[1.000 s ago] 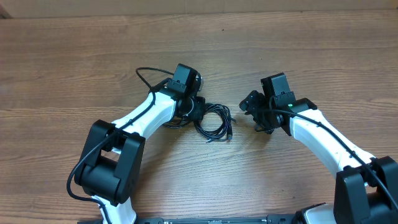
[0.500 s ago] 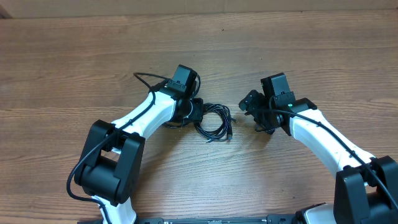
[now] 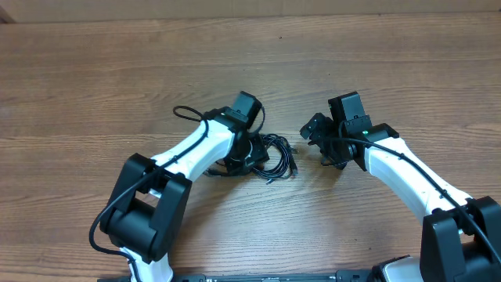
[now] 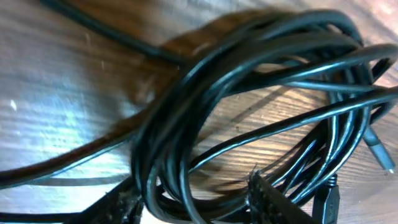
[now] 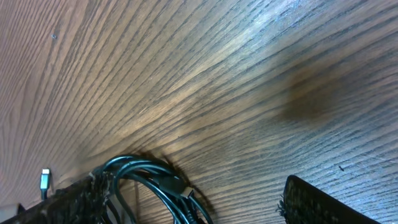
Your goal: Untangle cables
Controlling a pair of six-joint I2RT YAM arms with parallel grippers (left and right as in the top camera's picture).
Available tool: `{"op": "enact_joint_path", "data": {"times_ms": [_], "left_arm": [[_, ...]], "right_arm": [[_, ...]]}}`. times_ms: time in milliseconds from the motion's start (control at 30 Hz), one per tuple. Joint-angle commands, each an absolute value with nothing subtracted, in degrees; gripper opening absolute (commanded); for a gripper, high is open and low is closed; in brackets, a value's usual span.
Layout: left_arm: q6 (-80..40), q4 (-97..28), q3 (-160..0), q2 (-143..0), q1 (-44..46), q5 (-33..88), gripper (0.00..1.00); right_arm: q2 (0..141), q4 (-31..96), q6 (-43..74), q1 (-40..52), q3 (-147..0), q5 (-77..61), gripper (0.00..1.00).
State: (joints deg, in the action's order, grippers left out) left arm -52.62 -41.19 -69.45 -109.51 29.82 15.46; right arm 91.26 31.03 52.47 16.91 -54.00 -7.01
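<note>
I should grab the gathered parts of the cables with my left gripper, on their side away from my right gripper. Then loops stay free to untangle.
The cables [image 3: 279, 153] lie as one black tangled bundle on the wooden table between the two arms. My left gripper [image 3: 255, 153] is down on the bundle's left side. In the left wrist view the cables [image 4: 249, 93] fill the frame as overlapping loops, and several strands run between the parted fingers of the left gripper [image 4: 193, 204]. A silver-tipped plug [image 4: 379, 149] shows at the right edge. My right gripper [image 3: 319, 142] stands open just right of the bundle. In the right wrist view a cable loop [image 5: 140, 177] with a plug lies by the left finger of the right gripper [image 5: 193, 198].
The wooden table [image 3: 94, 86] runs wide to the left and back. The left arm's own black wire [image 3: 185, 112] arches beside its wrist. Another silver-tipped plug [image 5: 45, 180] lies at the far left of the right wrist view.
My left gripper has moved right and nearer onto the bundle, nudging the cables a little to the right, and its jaws have widened. The right arm has stayed put.
</note>
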Motion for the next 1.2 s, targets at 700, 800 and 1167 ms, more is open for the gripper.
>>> {"op": "enact_joint_path", "data": {"times_ms": [700, 800, 1167], "left_arm": [[-58.6, -60.2, -85.9, -109.3, 24.6, 15.6, 1.00], [-68.7, -60.9, -83.7, -109.3, 26.4, 12.7, 1.00], [-93.4, -47.0, -69.0, -109.4, 35.2, 2.1, 1.00]], "right_arm": [[91.7, 33.8, 51.9, 16.8, -54.4, -4.9, 0.99], [91.7, 34.6, 50.2, 16.8, -54.4, -4.9, 1.00], [91.7, 36.2, 47.4, 16.8, -54.4, -3.5, 1.00]]}}
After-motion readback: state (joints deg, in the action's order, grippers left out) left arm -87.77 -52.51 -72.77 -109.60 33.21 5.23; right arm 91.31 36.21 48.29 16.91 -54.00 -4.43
